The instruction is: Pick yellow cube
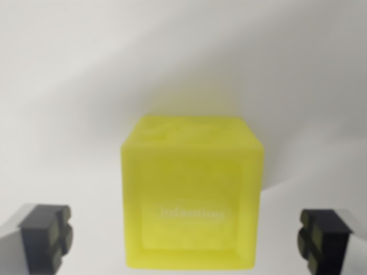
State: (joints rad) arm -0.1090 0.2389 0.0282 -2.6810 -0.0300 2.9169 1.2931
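I should next use my gripper to grab the yellow cube by its two opposite sides, the ones on either side of the lettered face (191,211), to pick it.
A translucent yellow cube (192,192) with faint white lettering on its near face fills the middle of the wrist view, resting on a pale surface. My gripper (184,240) is open, its two dark fingertips (46,235) standing wide apart at the lower left and lower right corners. The cube sits between them, closer to neither, with clear gaps on both sides. The picture is blurred and the cube's bottom edge runs to the frame's lower border.
A plain white surface (183,57) lies all around the cube, with soft grey shadows on it.
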